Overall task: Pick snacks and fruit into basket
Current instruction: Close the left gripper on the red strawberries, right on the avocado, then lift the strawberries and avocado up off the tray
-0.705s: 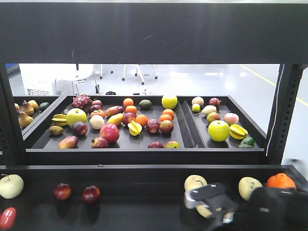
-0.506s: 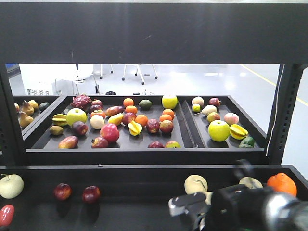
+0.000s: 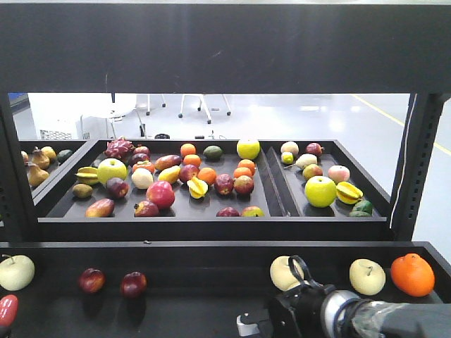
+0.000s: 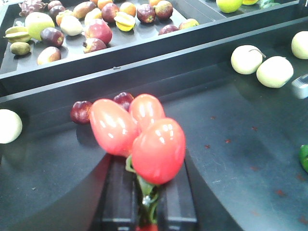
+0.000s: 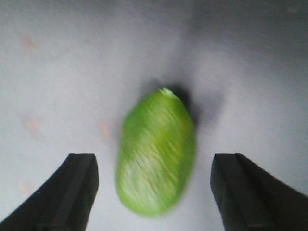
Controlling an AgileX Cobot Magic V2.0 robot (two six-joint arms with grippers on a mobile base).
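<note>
The green oval fruit (image 5: 156,154) should go in the basket, so my right gripper should grab it by its plump middle next.
In the left wrist view my left gripper (image 4: 147,195) is shut on the green stem of a cluster of three glossy red fruit (image 4: 144,132), held just above the dark shelf floor. The cluster also shows at the front view's bottom left corner (image 3: 5,310). My right gripper (image 5: 153,163) is open, its fingers on either side of a green oval fruit (image 5: 156,154) lying on the shelf, with a gap on each side. The right arm (image 3: 310,317) sits low at the front of the shelf. Snacks and basket are out of view.
On the near shelf lie pale apples (image 3: 15,272) (image 3: 285,272) (image 3: 367,276), an orange (image 3: 412,274) and two dark red fruits (image 3: 91,279) (image 3: 133,283). Behind a raised lip (image 3: 211,229), black trays hold several mixed fruits (image 3: 161,193). A dark shelf board (image 3: 225,46) hangs overhead.
The right arm has swung left and lower along the front of the shelf, uncovering the pale apple beside the orange. The red cluster at bottom left has risen slightly.
</note>
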